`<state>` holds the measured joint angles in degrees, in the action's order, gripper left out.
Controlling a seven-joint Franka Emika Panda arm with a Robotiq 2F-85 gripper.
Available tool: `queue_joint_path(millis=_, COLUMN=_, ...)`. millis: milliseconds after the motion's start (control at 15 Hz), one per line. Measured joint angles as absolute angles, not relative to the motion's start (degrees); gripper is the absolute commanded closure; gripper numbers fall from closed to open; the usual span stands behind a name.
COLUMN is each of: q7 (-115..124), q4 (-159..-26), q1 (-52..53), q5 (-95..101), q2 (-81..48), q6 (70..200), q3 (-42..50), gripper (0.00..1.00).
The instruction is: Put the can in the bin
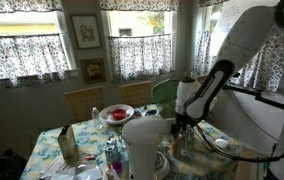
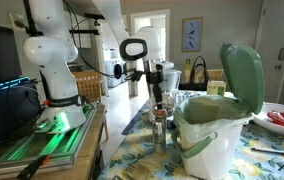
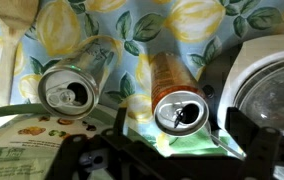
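Observation:
My gripper should come down first, then close on the orange can's rim (image 1: 177, 134) (image 3: 181, 113), which lies between my fingers, as they are at the can's top in an exterior view.
Four cans stand on the lemon-print tablecloth. In the wrist view an orange can (image 3: 177, 95) with an opened top is under the camera, and a silver can (image 3: 72, 85) is to its left. My gripper (image 3: 177, 138) is open just above the orange can, one dark finger on either side of its top, touching nothing. In an exterior view the gripper (image 2: 159, 93) hangs over these two cans (image 2: 160, 127). The whitish bin (image 2: 210, 135) stands close beside them, its green lid (image 2: 242, 75) hinged up and open. The gripper also shows in an exterior view (image 1: 182, 124).
A white coffee maker stands next to the gripper. A red bowl (image 1: 115, 113) is farther back, with chairs behind the table. A white round rim (image 3: 267, 90) fills the wrist view's right edge. The bin's printed liner bag shows at its lower left.

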<state>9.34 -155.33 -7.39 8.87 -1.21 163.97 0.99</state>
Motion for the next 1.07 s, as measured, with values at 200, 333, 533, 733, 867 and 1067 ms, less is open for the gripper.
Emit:
queue_joint_path(millis=200, q7=8.12, q4=-154.83, q1=-7.09, q5=8.87, q2=-3.10, q6=166.16, q3=1.69, gripper=0.00)
queue_joint_path(millis=333, q7=7.64, q4=-154.29, q1=-6.88, q5=8.78, q2=-4.41, q6=167.12, q3=1.92, gripper=0.20)
queue_joint_path(millis=533, q7=7.43, q4=-153.15, q1=-6.29, q5=8.71, q2=-6.10, q6=167.48, q3=2.11, gripper=0.41)
queue_joint_path(millis=733, q7=7.42, q4=-152.02, q1=-5.80, q5=8.68, q2=-7.23, q6=167.48, q3=2.28, gripper=0.62)
queue_joint_path(millis=867, q7=7.42, q4=-151.41, q1=-5.60, q5=8.68, q2=-7.52, q6=167.48, q3=2.34, gripper=0.64)
queue_joint_path(millis=1067, q7=7.42, q4=-150.78, q1=-5.31, q5=8.55, q2=-8.01, q6=167.48, q3=2.38, gripper=0.64)
